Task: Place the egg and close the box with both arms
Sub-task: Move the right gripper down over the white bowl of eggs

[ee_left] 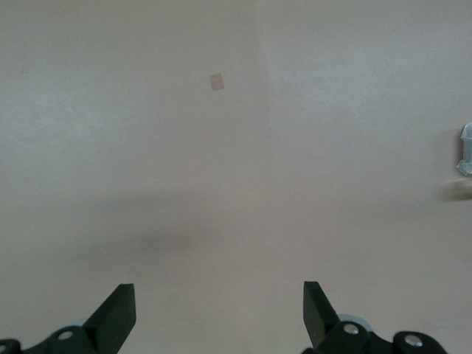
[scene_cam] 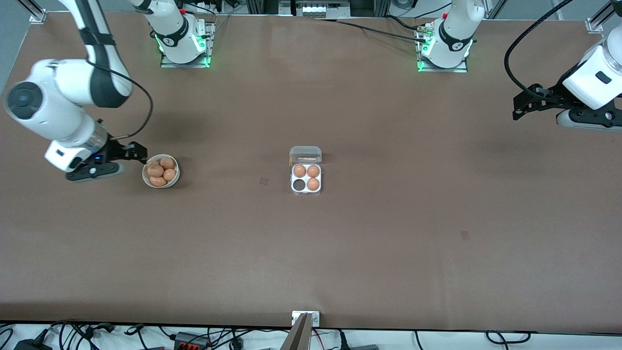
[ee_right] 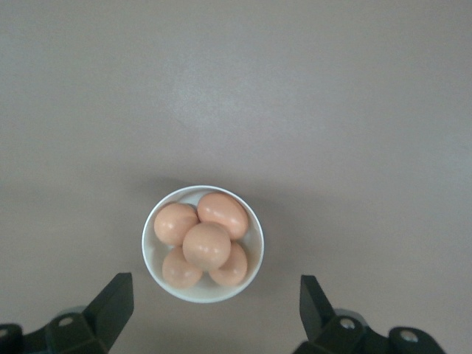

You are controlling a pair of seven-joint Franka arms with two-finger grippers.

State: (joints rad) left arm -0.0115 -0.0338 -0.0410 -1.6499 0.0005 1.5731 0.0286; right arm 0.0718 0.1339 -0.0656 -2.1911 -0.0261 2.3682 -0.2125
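My right gripper will next grab the top egg of the bowl's pile by its rounded sides to fill the empty cell of the box.
The box [scene_cam: 306, 192] sits mid-table, a white four-cell tray with its clear lid [scene_cam: 305, 154] open. Three tan eggs [scene_cam: 306, 171] fill three cells; the cell [scene_cam: 298, 184] nearest the front camera toward the right arm's end is empty. A white bowl [scene_cam: 144, 174] holds several eggs [scene_cam: 156, 170]; it also shows in the right wrist view [ee_right: 151, 258] with its eggs [ee_right: 206, 245]. My right gripper [scene_cam: 141, 153] [ee_right: 214, 310] is open and empty, just beside the bowl. My left gripper [scene_cam: 517, 108] [ee_left: 220, 310] is open and empty, over bare table at the left arm's end.
The brown table [scene_cam: 388, 243] has small square marks [scene_cam: 264, 181] [scene_cam: 465, 235]; one also shows in the left wrist view [ee_left: 216, 81]. A bit of the box's clear edge [ee_left: 465, 147] shows in the left wrist view. The arm bases [scene_cam: 184, 43] [scene_cam: 444, 48] stand along the table's edge.
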